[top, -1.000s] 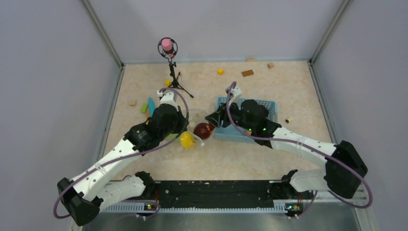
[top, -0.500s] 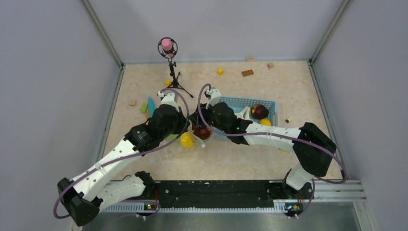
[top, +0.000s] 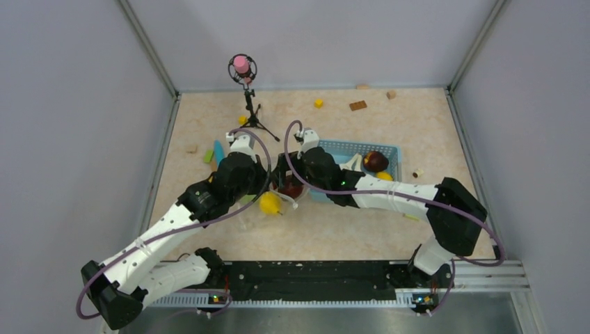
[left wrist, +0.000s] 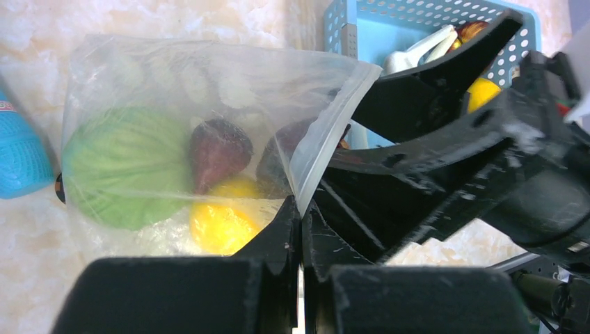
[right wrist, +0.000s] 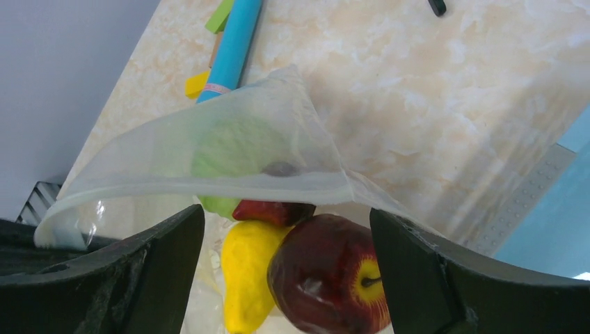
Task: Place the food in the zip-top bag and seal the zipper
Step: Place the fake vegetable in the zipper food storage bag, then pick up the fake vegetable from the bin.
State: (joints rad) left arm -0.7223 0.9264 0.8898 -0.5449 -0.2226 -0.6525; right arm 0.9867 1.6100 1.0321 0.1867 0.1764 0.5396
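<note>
My right gripper is going to grab the white piece in the basket by its thin stalk end (left wrist: 441,40) next, so the bulb goes into the zip-top bag (left wrist: 209,76) first.
The zip-top bag (left wrist: 209,76) lies on the table and holds a green round fruit (left wrist: 118,167), a dark red piece (left wrist: 219,149) and a yellow piece (left wrist: 219,223). My left gripper (left wrist: 300,209) is shut on the bag's mouth edge, on the zipper strip (left wrist: 334,125), and holds it up. My right gripper (right wrist: 286,217) is open at the bag's mouth. A dark red apple (right wrist: 327,275) lies between its fingers, up against the right one and with a gap on the left, beside the yellow piece (right wrist: 247,271). In the top view the apple (top: 291,189) and the yellow piece (top: 270,202) show below both grippers.
The blue mesh basket (top: 386,147) stands right of the bag and holds another dark red apple (top: 376,161), a yellow piece (top: 384,176) and a white piece (top: 355,163). A microphone tripod (top: 254,118) stands behind. A blue cylinder (right wrist: 233,45) and small blocks (top: 318,103) lie around.
My right gripper has swung left from the basket's edge to the bag's mouth, around the dark red apple, which uncovers the basket. My left gripper still pinches the bag edge.
</note>
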